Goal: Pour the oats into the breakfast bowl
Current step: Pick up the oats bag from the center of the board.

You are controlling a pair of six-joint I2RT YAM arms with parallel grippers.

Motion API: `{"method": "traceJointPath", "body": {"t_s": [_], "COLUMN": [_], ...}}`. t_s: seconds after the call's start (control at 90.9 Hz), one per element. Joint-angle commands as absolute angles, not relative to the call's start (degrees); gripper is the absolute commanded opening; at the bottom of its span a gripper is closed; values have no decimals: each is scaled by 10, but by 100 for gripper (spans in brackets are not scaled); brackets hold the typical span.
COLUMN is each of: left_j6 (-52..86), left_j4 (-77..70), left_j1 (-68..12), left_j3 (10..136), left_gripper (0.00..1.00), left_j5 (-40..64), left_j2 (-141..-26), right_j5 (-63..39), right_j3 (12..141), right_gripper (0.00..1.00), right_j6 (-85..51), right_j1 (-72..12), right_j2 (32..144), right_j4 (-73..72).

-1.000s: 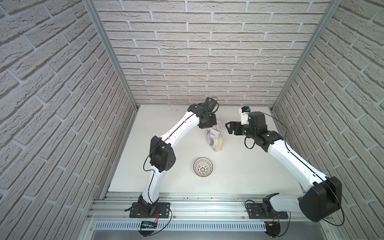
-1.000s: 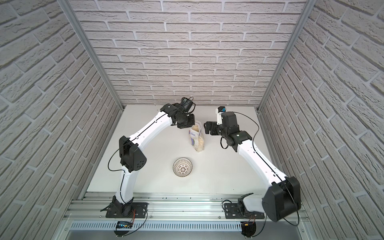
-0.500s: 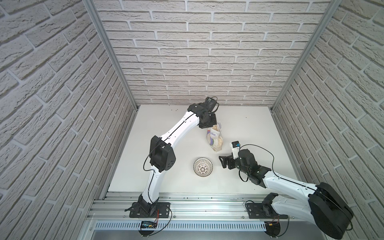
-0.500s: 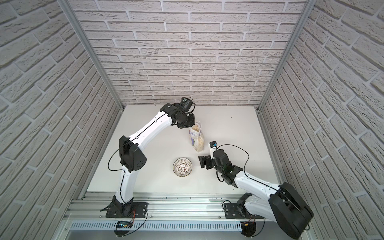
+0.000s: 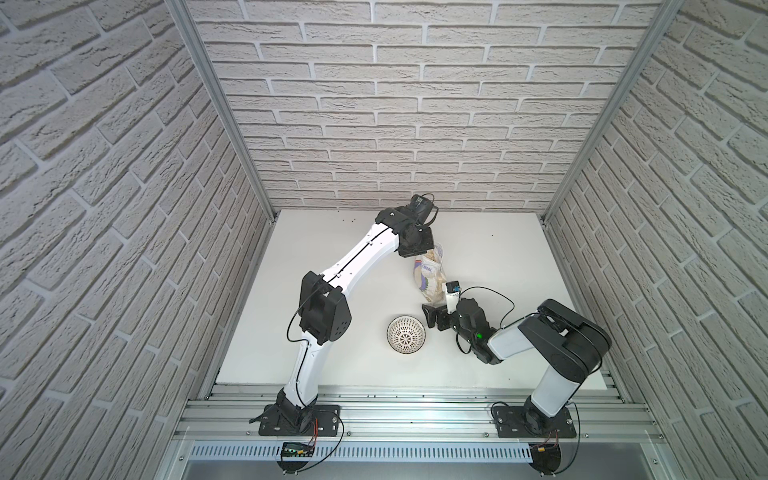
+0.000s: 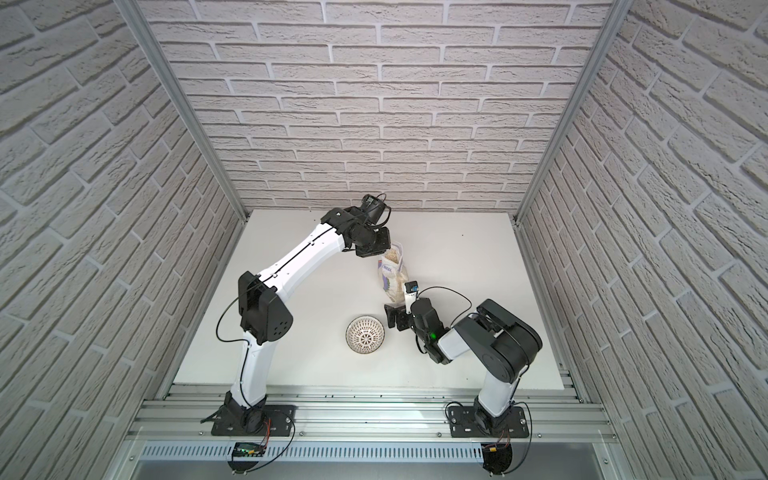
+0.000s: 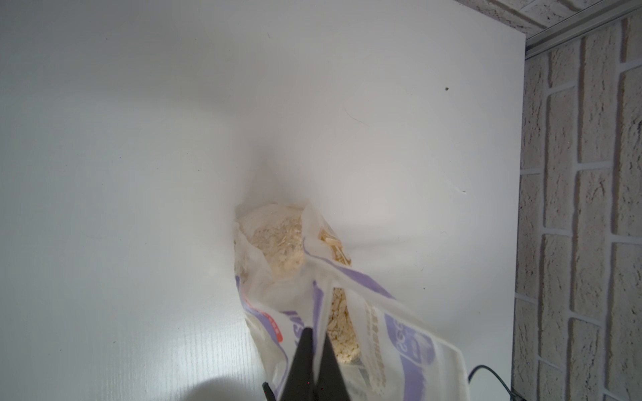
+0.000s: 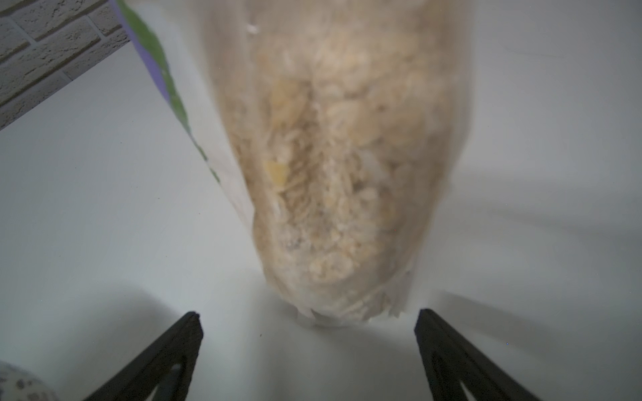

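I need to grab the pouch by its oat-filled bottom with my right gripper next. Then the pouch's opening stays free to pour oats into the breakfast bowl.
The white and purple pouch hangs tilted over the table, its mouth open and pale oats showing inside. My left gripper is shut on the pouch's top edge, pinching the film. My right gripper stands open low over the table, the pouch's oat-filled bottom just ahead of its fingertips and not touched. The breakfast bowl, white with a black pattern, stands with nothing in it nearer the front, just left of the right gripper. Its rim shows in a corner of the right wrist view.
The white table is bounded by brick walls at the back and both sides, with metal corner posts. A black cable loops from the right wrist. Aluminium rails run along the front edge.
My right arm has swung from beside the pouch at the back down to the front, low between bowl and pouch bottom, still open. The left gripper and pouch have not moved.
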State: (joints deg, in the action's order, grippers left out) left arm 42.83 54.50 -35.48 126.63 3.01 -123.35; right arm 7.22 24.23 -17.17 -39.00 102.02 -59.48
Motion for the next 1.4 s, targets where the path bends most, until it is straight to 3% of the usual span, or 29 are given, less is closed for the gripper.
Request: {"method": "traceJointPath", "body": {"t_s": [0.0,0.319,0.418,0.605,0.671,0.704,0.836,1.067,1.232,1.386], "left_j6": [434,443,445,441,431,425,410,389,391,390], "left_j4": [522,513,513,517,521,524,520,519,499,489], "left_j1": [-354,-358,-358,-357,-356,-356,-355,-349,-343,-342], "left_j3": [1257,1249,1247,1245,1245,1243,1218,1185,1148,1127], "left_gripper": [0,0,0,0,0,0,0,0,22,29], "left_j5": [27,41,43,39,28,18,-15,-42,-13,-2], "left_j2": [-1212,-1214,-1212,-1198,-1187,-1180,-1142,-1090,-1069,-1044], "right_j5": [115,81,69,82,79,78,78,111,115,126], "right_j3": [258,329,339,335,330,328,339,356,353,354], "right_gripper": [99,100,94,56,18,12,3,3,3,3], "right_j6": [-142,-153,-176,-184,-171,-166,-126,-71,-51,-32], "right_j1": [-391,-371,-363,-360,-360,-360,-360,-360,-360,-361], "right_j2": [1052,1168,1170,1165,1148,1139,1062,952,889,838], "right_j4": [-723,-792,-783,-790,-776,-758,-640,-467,-401,-341]}}
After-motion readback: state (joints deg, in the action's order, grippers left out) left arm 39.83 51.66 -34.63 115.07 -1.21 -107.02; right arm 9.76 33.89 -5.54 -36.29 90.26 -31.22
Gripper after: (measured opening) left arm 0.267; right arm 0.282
